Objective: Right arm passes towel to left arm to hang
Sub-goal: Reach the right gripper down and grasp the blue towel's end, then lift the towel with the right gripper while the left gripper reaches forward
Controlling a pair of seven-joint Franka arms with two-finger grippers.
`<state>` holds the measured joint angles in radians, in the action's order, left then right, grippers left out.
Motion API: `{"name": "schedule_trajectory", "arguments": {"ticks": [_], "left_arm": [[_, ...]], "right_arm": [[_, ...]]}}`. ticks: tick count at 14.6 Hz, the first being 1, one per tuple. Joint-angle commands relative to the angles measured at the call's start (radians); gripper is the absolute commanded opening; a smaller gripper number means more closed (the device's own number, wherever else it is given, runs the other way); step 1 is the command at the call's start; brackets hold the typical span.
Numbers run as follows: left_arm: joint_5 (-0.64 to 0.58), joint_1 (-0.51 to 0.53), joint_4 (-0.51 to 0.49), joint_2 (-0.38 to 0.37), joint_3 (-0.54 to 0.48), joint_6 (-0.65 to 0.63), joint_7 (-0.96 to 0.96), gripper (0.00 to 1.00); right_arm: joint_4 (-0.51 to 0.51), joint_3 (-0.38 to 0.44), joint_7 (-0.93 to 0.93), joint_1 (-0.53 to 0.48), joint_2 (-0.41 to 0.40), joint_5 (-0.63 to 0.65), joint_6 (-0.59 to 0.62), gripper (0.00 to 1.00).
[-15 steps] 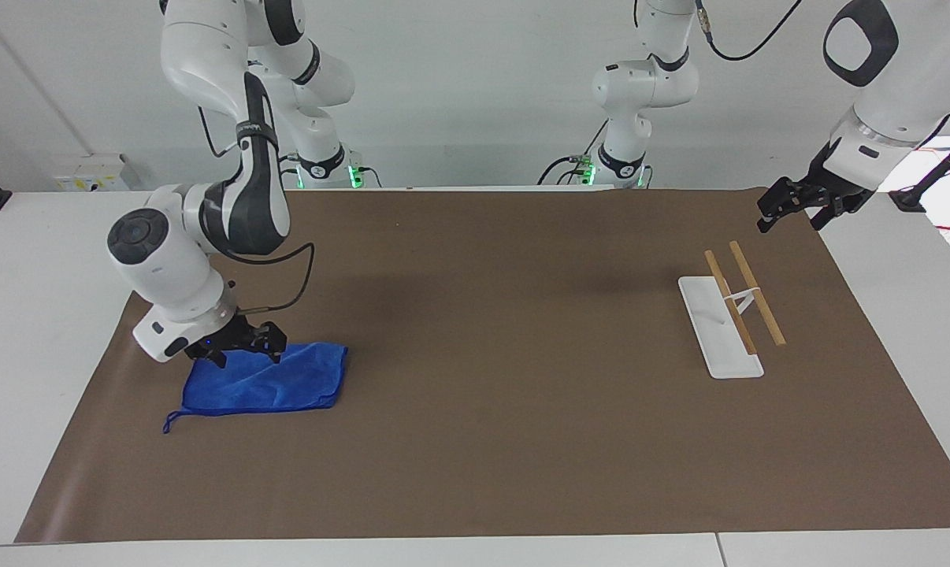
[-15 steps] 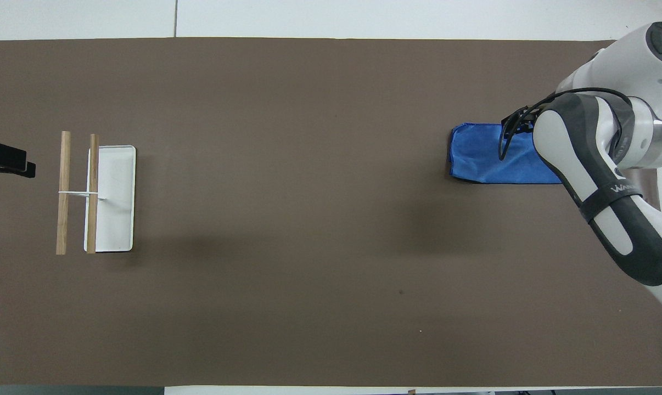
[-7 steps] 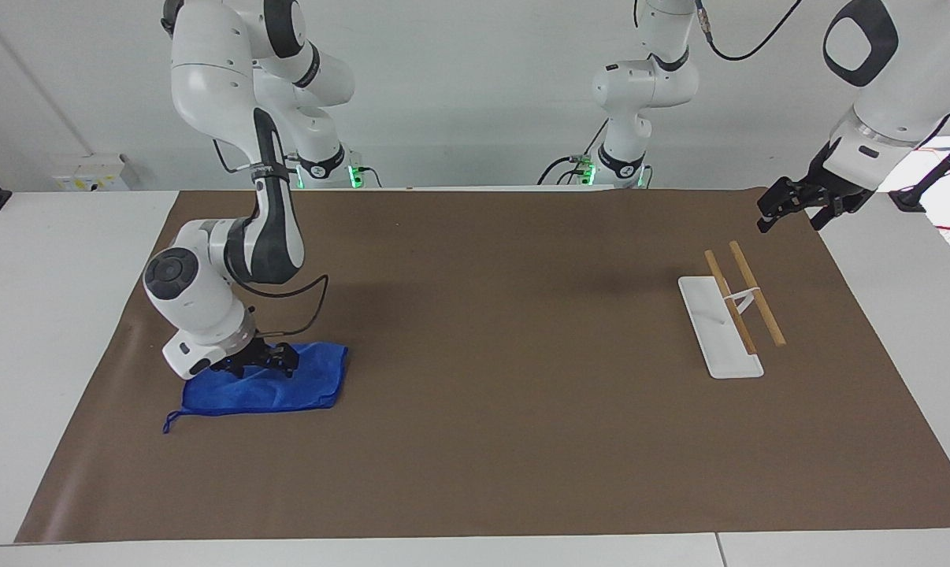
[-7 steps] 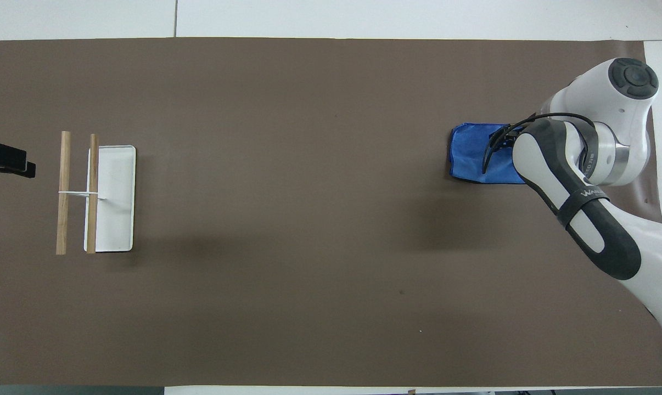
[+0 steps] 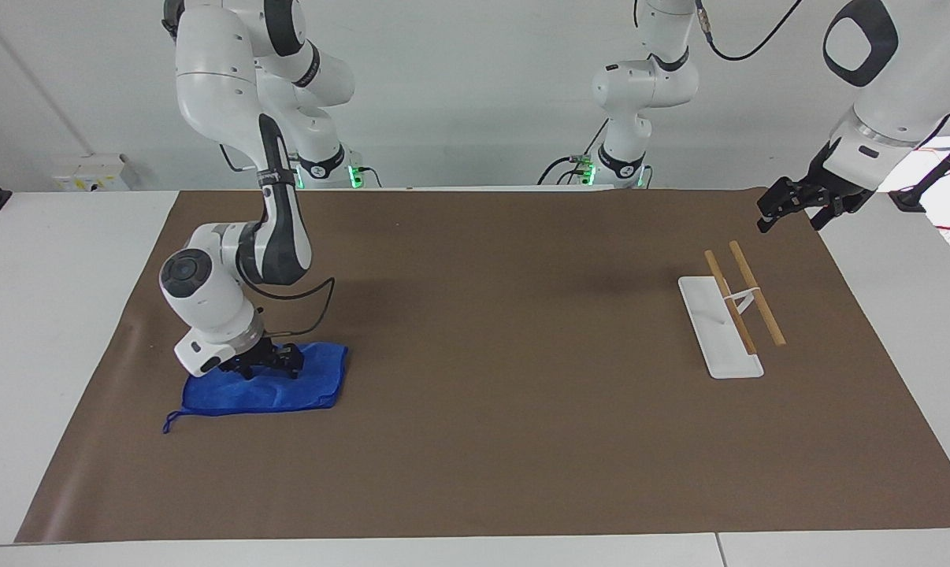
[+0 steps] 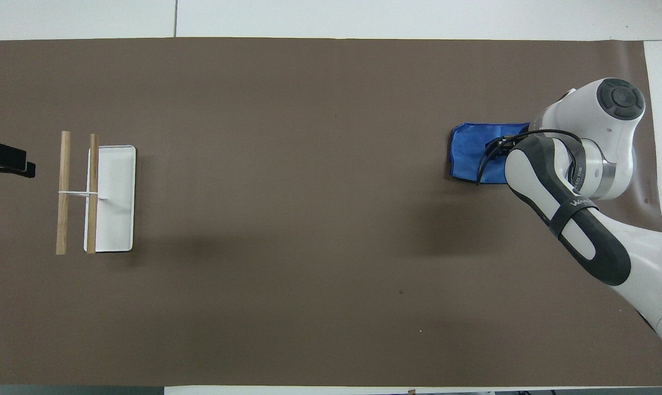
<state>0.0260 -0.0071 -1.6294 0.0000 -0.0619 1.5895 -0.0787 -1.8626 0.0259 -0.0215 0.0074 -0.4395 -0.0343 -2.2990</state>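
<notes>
My right gripper will pick up the blue towel (image 6: 470, 156) by its edge next, to pass it across for hanging on the rack (image 6: 92, 197).
The blue towel (image 5: 306, 387) lies flat on the brown mat at the right arm's end of the table, its loop string (image 5: 168, 421) trailing off one corner. My right gripper (image 5: 265, 367) is down over the middle of the towel, fingers spread apart and touching the cloth. From overhead the right arm hides part of the towel (image 6: 470, 156) and much of the gripper itself. My left gripper (image 5: 768, 217) waits open in the air over the mat's corner at the left arm's end, seen overhead as a black tip (image 6: 6, 159).
A hanging rack (image 5: 733, 299) with two wooden rods on a white base (image 5: 719, 346) stands near the left arm's end, beside the left gripper; overhead it is the rack (image 6: 78, 192). The brown mat (image 5: 522, 354) covers the table.
The right arm has swung in and come lower, bringing its gripper down onto the towel. The towel, the rack and the left arm have stayed put.
</notes>
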Motion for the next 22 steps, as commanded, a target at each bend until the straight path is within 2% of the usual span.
{"name": "schedule_trajectory", "arguments": {"ticks": [1,2,4,5,7,10,14,16,18,22], "left_arm": [[-0.018,-0.001,-0.027,-0.026,0.002,0.006,-0.009,1.00],[-0.018,-0.001,-0.027,-0.026,0.004,0.004,-0.009,1.00],[-0.018,-0.001,-0.027,-0.026,0.004,0.004,-0.009,1.00],[-0.018,-0.001,-0.027,-0.026,0.004,0.006,-0.009,1.00],[-0.018,-0.001,-0.027,-0.026,0.002,0.004,-0.009,1.00],[-0.018,-0.001,-0.027,-0.026,0.002,0.006,-0.009,1.00],[-0.018,-0.001,-0.027,-0.026,0.004,0.004,-0.009,1.00],[-0.018,-0.001,-0.027,-0.026,0.004,0.006,-0.009,1.00],[-0.017,-0.001,-0.027,-0.026,0.004,0.006,-0.009,1.00],[-0.018,-0.001,-0.027,-0.026,0.004,0.006,-0.009,1.00]], "right_arm": [[-0.036,-0.003,-0.021,-0.003,0.033,-0.012,-0.008,0.55],[-0.033,-0.003,-0.021,-0.003,0.033,-0.012,-0.002,0.45],[-0.027,-0.003,-0.023,-0.003,0.033,-0.010,0.012,0.13],[-0.021,-0.003,-0.025,-0.003,0.033,-0.009,0.027,0.00],[0.005,-0.003,-0.026,-0.001,0.031,-0.006,0.059,0.00],[0.112,-0.003,-0.020,0.034,0.025,-0.010,0.202,0.00],[0.354,-0.003,0.032,0.072,-0.027,-0.013,0.461,0.00],[0.424,-0.009,0.133,0.112,-0.027,-0.036,0.556,0.00],[0.457,-0.018,0.266,0.144,-0.013,-0.149,0.598,0.00],[0.462,-0.018,0.623,0.216,0.030,-0.384,0.599,0.00]]}}
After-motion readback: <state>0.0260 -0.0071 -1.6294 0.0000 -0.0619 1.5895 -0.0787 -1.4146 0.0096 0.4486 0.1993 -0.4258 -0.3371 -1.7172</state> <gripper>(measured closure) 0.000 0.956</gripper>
